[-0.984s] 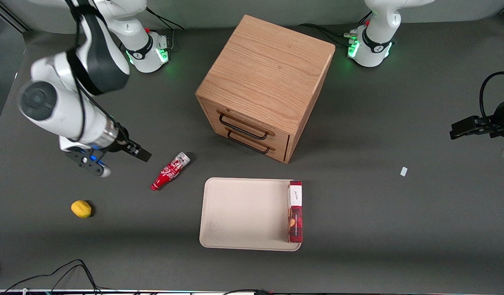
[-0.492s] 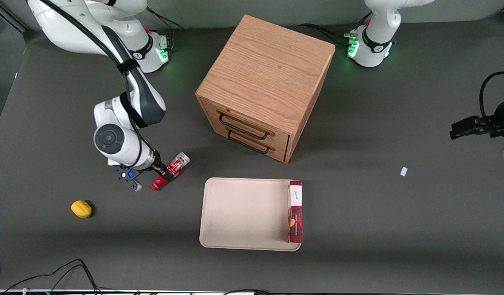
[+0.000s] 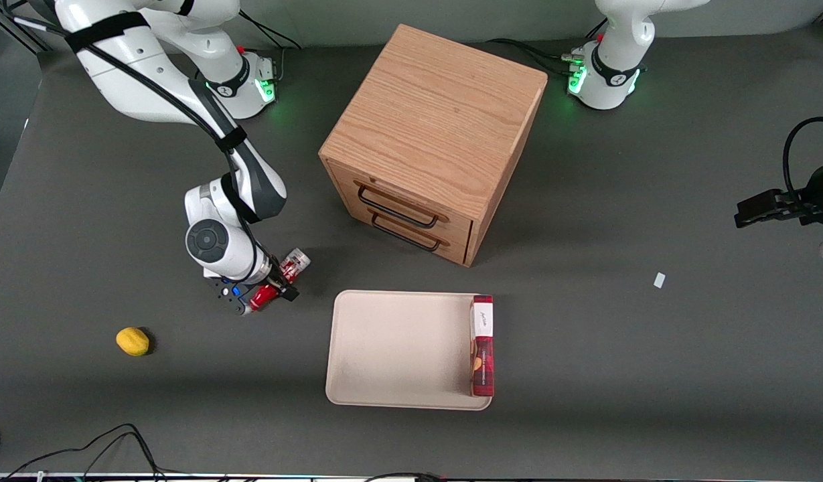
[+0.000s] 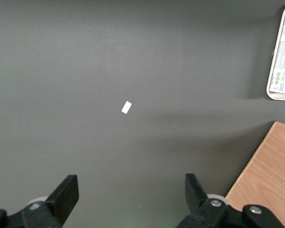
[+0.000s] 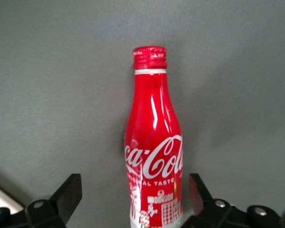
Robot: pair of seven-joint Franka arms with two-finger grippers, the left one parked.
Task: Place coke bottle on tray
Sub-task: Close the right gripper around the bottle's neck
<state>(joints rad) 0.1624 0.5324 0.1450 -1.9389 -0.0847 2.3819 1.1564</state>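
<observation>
Next, my right gripper needs to grab the coke bottle by its red middle (image 3: 267, 294) to place it on the tray (image 3: 391, 348).
The coke bottle (image 3: 293, 264) lies on its side on the dark table, silver base toward the wooden cabinet and red neck pointing toward the front camera. My right gripper (image 3: 277, 282) is down over its middle. In the right wrist view the gripper (image 5: 134, 191) is open, with one finger (image 5: 69, 191) on each side of the bottle's body (image 5: 154, 137) and a gap left on both sides. The beige tray (image 3: 391, 348) lies flat on the table beside the bottle, toward the parked arm's end.
A long red box (image 3: 482, 345) with a white label lies on the tray's edge toward the parked arm. A wooden drawer cabinet (image 3: 431, 140) stands farther from the front camera than the tray. A lemon (image 3: 132, 341) lies toward the working arm's end. A white scrap (image 3: 659, 280) lies on the table.
My right arm has come down over the bottle, its open fingers now straddling the body. The bottle has not moved.
</observation>
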